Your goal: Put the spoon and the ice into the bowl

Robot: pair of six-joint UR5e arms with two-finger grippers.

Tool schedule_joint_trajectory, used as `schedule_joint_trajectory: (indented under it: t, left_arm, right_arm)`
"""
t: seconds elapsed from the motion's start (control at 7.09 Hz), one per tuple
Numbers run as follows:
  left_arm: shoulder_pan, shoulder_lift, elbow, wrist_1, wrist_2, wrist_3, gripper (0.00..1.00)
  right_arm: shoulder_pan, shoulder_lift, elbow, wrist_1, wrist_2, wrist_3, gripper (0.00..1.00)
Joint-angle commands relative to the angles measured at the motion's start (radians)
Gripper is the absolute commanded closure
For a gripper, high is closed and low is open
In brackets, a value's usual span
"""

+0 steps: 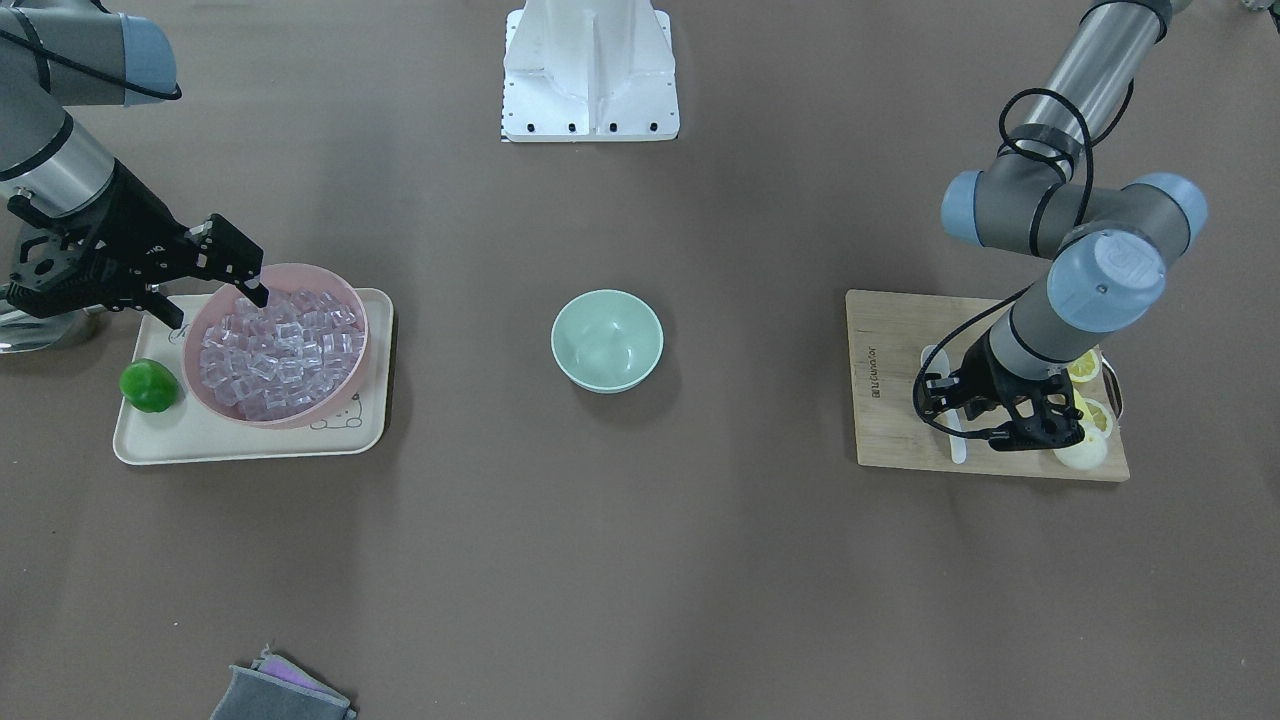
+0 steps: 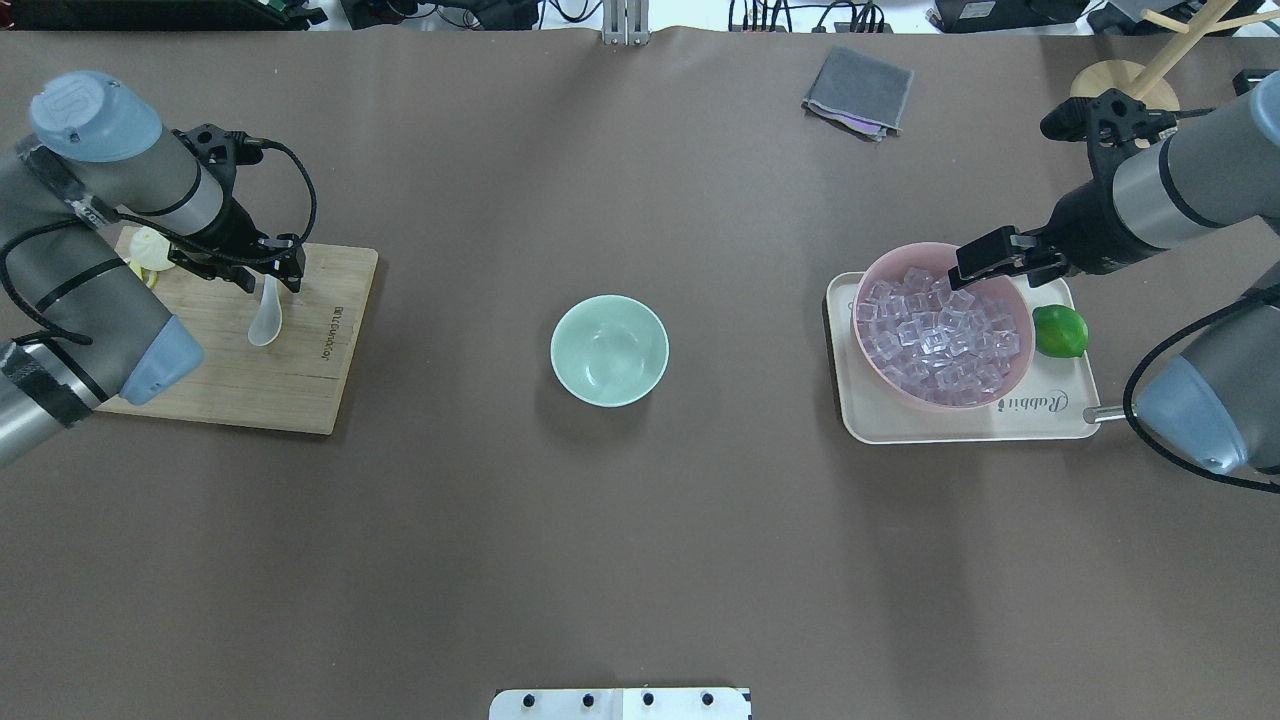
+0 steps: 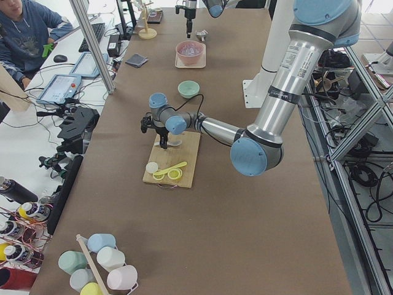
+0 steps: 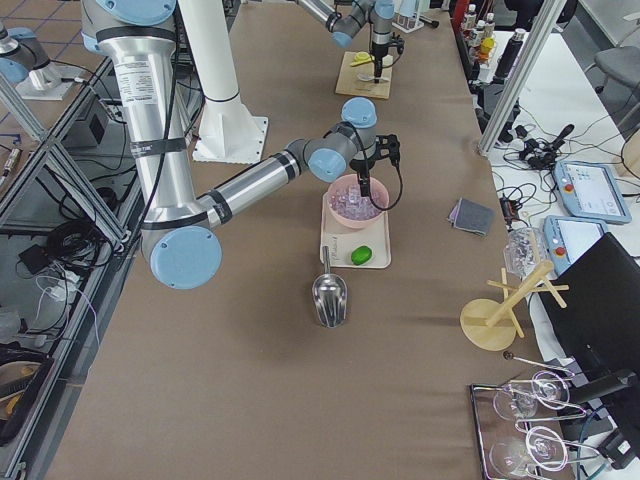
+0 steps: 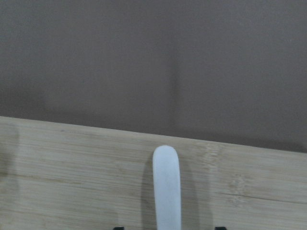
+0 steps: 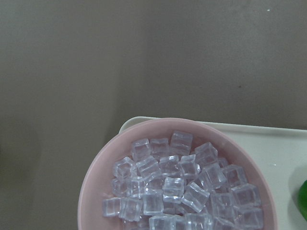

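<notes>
The white spoon needs to go into the bowl (image 1: 607, 340), so the left gripper needs to grab it by its handle (image 1: 959, 442) next.
The white spoon (image 2: 265, 320) lies on a bamboo cutting board (image 2: 290, 385) at the table's left end. My left gripper (image 2: 275, 275) is low over its handle, open, one fingertip on each side of the handle (image 5: 167, 191). The mint-green bowl (image 2: 609, 350) stands empty mid-table; it also shows in the front view (image 1: 606, 340). The ice (image 2: 940, 335) is a heap of clear cubes in a pink bowl (image 2: 880, 262). My right gripper (image 2: 968, 280) hangs open just above that bowl's far rim. The right wrist view shows the cubes (image 6: 177, 187) but no fingers.
The pink bowl sits on a cream tray (image 2: 900, 425) with a green lime (image 2: 1060, 331). Lemon slices (image 1: 1085, 365) and a yellow knife (image 3: 172, 167) lie on the cutting board. A steel scoop (image 4: 331, 292) lies beside the tray. A grey cloth (image 2: 858, 92) lies at the far edge.
</notes>
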Motion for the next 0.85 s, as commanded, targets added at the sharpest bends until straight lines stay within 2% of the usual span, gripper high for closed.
schedule_joint_trajectory:
  t: [0.0, 0.28, 0.56, 0.71]
  left_arm:
    - [0.001, -0.003, -0.009, 0.005, -0.008, 0.0, 1.0]
    - [0.001, -0.032, -0.061, 0.02, -0.013, -0.02, 1.0]
    - [0.014, -0.151, -0.062, 0.052, -0.053, -0.129, 1.0]
    - [0.072, -0.219, -0.058, 0.062, -0.043, -0.231, 1.0]
  right_arm:
    - [-0.004, 0.003, -0.001, 0.0, -0.008, 0.004, 0.01]
    - [-0.042, 0.018, -0.009, -0.002, -0.075, 0.004, 0.01]
    - [-0.096, 0.022, -0.014, -0.002, -0.144, 0.004, 0.03]
    - [-0.131, 0.02, -0.015, -0.002, -0.183, 0.004, 0.05]
